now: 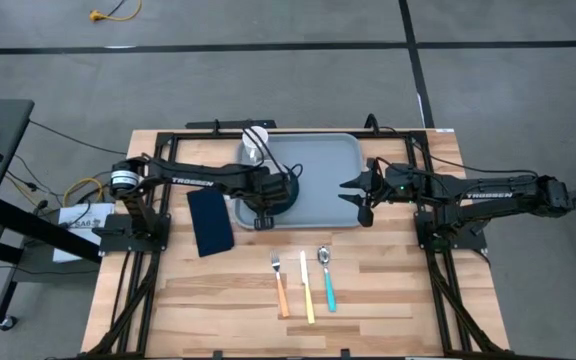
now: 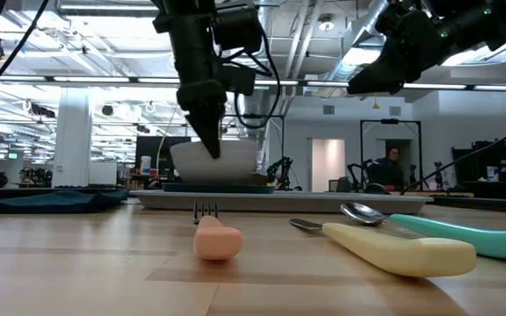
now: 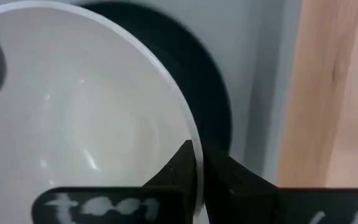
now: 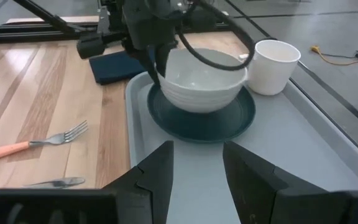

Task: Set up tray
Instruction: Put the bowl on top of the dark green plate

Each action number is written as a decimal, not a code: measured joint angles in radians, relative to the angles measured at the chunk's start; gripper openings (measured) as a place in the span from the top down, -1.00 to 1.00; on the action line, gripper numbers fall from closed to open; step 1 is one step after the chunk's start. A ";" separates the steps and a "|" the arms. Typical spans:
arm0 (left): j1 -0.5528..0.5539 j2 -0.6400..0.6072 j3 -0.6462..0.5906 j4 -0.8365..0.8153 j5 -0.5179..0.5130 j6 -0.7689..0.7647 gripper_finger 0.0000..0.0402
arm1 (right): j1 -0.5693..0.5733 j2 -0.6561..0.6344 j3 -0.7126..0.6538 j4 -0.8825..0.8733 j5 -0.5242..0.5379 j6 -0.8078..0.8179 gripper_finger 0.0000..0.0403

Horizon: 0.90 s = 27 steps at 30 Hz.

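Note:
The white bowl (image 3: 92,115) is low inside the dark teal plate's edge (image 3: 214,109) and would stay there, so I will open my left gripper.
The grey-blue tray (image 1: 318,160) lies at the table's far middle. On its near left part is a dark teal plate (image 4: 204,118), and a white bowl (image 4: 201,81) stands over the plate's middle. My left gripper (image 1: 265,215) is shut on the bowl's rim. A white cup (image 4: 275,65) stands on the tray at its far left corner. My right gripper (image 4: 197,168) hovers open over the tray's right part, nothing between its fingers. My left gripper pinches the bowl's rim (image 3: 190,127) on the side toward the table's near edge, one finger (image 3: 178,169) inside the bowl and one outside. The fingers come steeply from above. The bowl is upright at the plate; whether its base rests on it, I cannot tell.
A folded dark blue napkin (image 1: 209,221) lies on the wood left of the tray. Near the front edge lie a fork with an orange handle (image 1: 279,283), a knife with a yellow handle (image 1: 307,290) and a spoon with a teal handle (image 1: 327,280).

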 joint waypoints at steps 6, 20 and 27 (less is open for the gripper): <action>0.000 -0.004 0.000 0.010 -0.001 0.000 1.00 | 0.000 0.000 0.000 -0.006 0.000 0.000 0.34; 0.000 -0.004 0.000 0.013 -0.002 -0.011 0.96 | 0.000 0.000 0.000 -0.011 0.000 0.000 0.34; 0.000 -0.004 0.000 0.013 -0.001 -0.012 0.88 | 0.000 0.000 0.000 -0.011 0.000 0.000 0.34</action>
